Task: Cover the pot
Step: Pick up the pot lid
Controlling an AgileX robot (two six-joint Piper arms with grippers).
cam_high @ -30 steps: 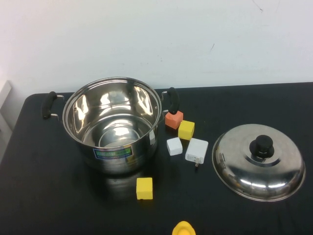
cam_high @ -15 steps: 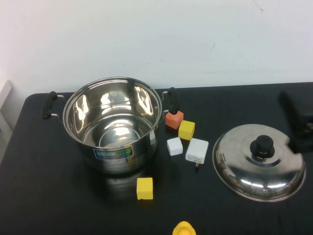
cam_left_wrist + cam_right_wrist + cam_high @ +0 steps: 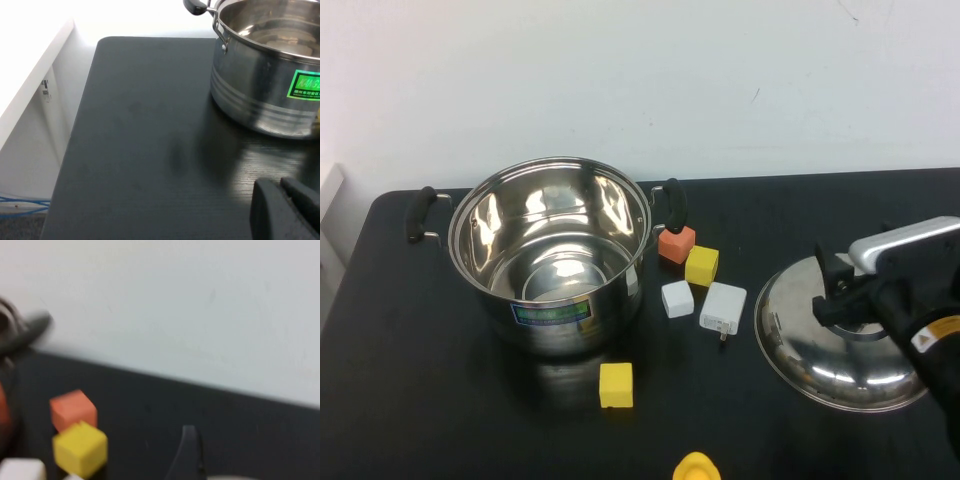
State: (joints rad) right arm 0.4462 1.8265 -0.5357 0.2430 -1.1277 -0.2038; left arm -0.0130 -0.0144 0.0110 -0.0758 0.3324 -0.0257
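The lid is a wide, smooth dome [image 3: 810, 345] sloping down to the table, so the robot's right gripper next needs to pick it up by its black knob.
The steel pot [image 3: 620, 290] stands open at the table's left-centre, with black side handles and a blue-green label; it also shows in the left wrist view [image 3: 260, 100]. The domed steel lid [image 3: 820, 355] lies on the table to the right. My right gripper [image 3: 832, 290] hovers over the middle of the lid and hides its black knob; it looks open, with one finger [image 3: 188, 450] in the right wrist view. My left gripper [image 3: 281, 183] is shut and empty, low over the table on the near left of the pot, out of the high view.
Between pot and lid lie an orange cube [image 3: 675, 243], a yellow cube [image 3: 701, 265], a white cube [image 3: 676, 298] and a white charger [image 3: 723, 307]. Another yellow cube [image 3: 615, 385] sits in front of the pot. A yellow object [image 3: 695, 468] is at the near edge.
My right arm has come in from the right and moved over the lid, now covering its knob. The pot, lid and blocks have not moved.
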